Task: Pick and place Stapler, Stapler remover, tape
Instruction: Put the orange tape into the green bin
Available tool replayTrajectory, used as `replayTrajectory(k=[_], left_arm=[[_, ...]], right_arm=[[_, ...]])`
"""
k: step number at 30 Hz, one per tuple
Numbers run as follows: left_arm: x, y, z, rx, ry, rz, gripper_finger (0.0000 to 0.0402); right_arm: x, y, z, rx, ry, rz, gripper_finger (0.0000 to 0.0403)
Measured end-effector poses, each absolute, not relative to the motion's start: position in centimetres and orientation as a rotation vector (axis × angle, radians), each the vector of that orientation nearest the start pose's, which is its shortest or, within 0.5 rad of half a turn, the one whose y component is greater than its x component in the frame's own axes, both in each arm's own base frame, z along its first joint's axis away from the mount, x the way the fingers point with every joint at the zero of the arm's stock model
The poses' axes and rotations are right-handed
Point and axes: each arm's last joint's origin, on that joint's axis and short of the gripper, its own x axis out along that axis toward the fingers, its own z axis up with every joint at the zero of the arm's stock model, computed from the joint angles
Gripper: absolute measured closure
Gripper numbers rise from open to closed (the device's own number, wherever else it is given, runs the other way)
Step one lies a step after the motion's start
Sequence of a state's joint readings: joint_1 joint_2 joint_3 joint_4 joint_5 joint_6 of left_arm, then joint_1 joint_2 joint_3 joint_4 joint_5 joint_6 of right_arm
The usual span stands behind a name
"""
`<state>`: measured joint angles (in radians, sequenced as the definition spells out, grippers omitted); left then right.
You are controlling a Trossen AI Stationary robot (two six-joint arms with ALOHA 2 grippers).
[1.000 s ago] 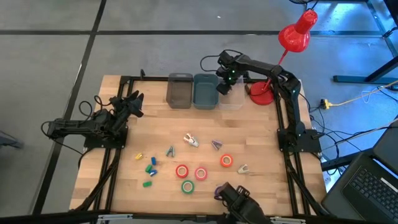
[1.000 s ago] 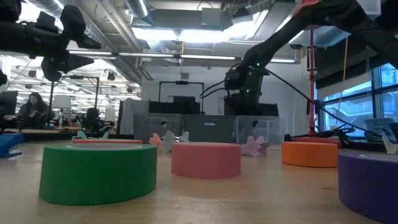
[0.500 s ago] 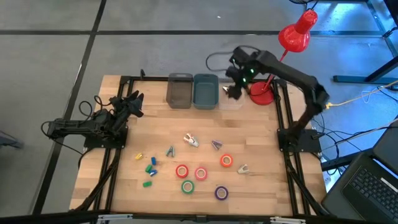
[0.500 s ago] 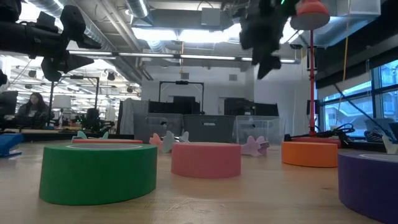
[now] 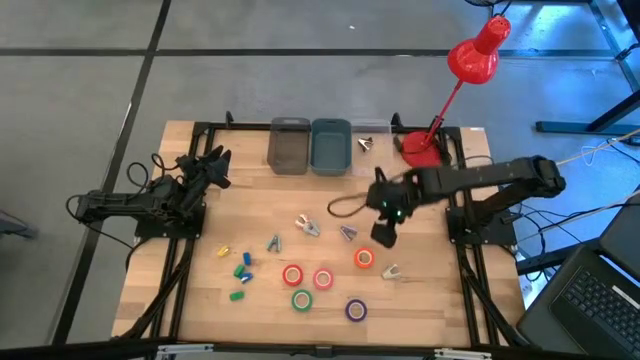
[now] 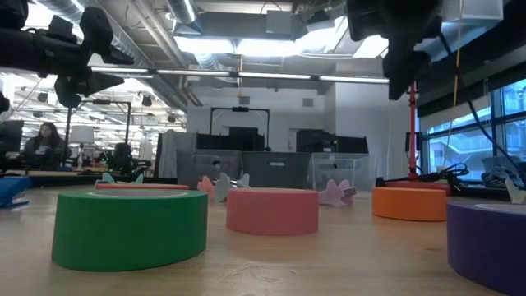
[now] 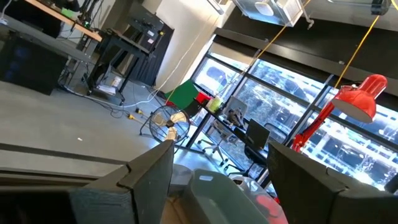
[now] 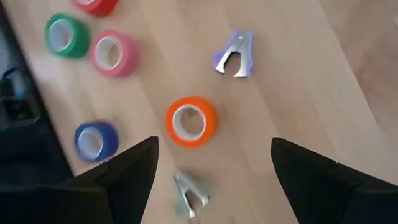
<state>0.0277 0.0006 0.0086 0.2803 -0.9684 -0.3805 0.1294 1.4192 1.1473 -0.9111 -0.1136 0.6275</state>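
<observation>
My right gripper grabs the orange tape by its ring side next, to place the tape in the blue-grey bin.
Several tape rolls lie flat on the wood near the table's near edge: orange, red, pink, green and purple. Staple removers lie among them: a purple one, a pale one, a teal one and a beige one. My right gripper hangs open above the table, just beyond the orange tape, with the purple remover ahead of it. My left gripper waits open at the table's left side.
Three bins stand at the far edge: dark grey, blue-grey and clear, the clear one holding a staple remover. A red lamp's base is right of them. Small blue, green and yellow blocks lie near-left.
My right gripper has swung from over the clear bin at the far edge toward the near edge, first rising, then coming down over the table's middle beside the orange tape. The tape rolls and removers on the table have stayed where they were.
</observation>
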Motion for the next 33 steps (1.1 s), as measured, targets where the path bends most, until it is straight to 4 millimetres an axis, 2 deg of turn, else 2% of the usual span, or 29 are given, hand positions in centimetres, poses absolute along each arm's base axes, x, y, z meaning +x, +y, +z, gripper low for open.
replayTrajectory(k=[5, 10, 14, 23, 26, 29, 33], left_arm=[[8.1, 2.6, 19.0, -0.483, -0.455, 0.929, 0.0154], [8.1, 2.6, 19.0, -0.483, -0.455, 0.929, 0.0155], [8.1, 2.6, 19.0, -0.483, -0.455, 0.929, 0.0153], [8.1, 2.6, 19.0, -0.483, -0.454, 0.929, 0.0153], [8.1, 2.6, 19.0, -0.482, -0.453, 0.919, 0.0155], [8.1, 2.6, 19.0, -0.482, -0.452, 0.904, 0.0154], [8.1, 2.6, 19.0, -0.482, -0.452, 0.903, 0.0153]], right_arm=[[27.0, 5.8, 24.0, 0.557, 1.213, -0.248, 0.0092], [27.5, 6.3, 20.9, 0.615, 1.260, -0.299, 0.0092], [28.0, 7.0, 18.9, 0.652, 1.283, -0.271, 0.0092], [28.9, 7.7, 14.7, 0.538, 1.372, -0.317, 0.0098], [29.2, 7.8, 13.7, 0.517, 1.397, -0.323, 0.0115], [29.2, 7.8, 13.3, 0.516, 1.412, -0.346, 0.0150], [29.0, 7.7, 13.5, 0.521, 1.413, -0.366, 0.0239]])
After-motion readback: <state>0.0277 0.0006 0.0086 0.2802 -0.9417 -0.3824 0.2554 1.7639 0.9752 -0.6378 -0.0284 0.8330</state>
